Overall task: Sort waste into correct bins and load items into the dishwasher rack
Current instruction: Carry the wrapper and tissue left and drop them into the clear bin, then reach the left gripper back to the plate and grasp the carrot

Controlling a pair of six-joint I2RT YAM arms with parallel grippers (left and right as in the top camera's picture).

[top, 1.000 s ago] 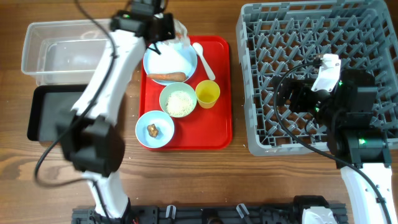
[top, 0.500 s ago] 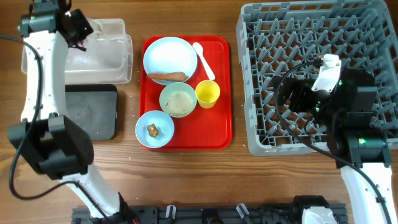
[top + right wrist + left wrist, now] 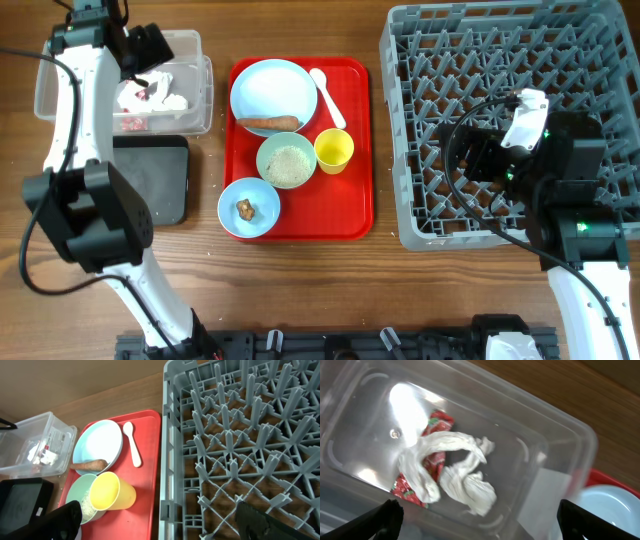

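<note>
My left gripper is to grab the carrot stick (image 3: 270, 124) near its thick end next, so that it can sort the stick into the black tray (image 3: 167, 184).
My left gripper (image 3: 140, 52) (image 3: 477, 527) hangs open over the clear tub (image 3: 60, 60) (image 3: 560, 455). Crumpled white paper (image 3: 160, 97) (image 3: 452, 470) and a red foil wrapper (image 3: 134, 122) (image 3: 438, 422) lie loose inside it. On the red tray (image 3: 345, 210) are the pale blue plate (image 3: 273, 88) with the carrot stick (image 3: 268, 124), a white spoon (image 3: 328, 97), a green bowl of rice (image 3: 287, 160), a yellow cup (image 3: 334, 150) and a blue bowl (image 3: 262, 195) holding a brown lump (image 3: 245, 208). My right gripper (image 3: 468, 155) (image 3: 162, 527) is open and empty above the grey rack (image 3: 395, 130) (image 3: 240, 435).
The black tray (image 3: 150, 185) lies just in front of the clear tub, left of the red tray. The rack fills the right side of the table. Bare wood lies along the front edge.
My left arm swung from the plate over to the clear tub and opened. The paper and wrapper now lie in the tub. The right arm stayed still.
</note>
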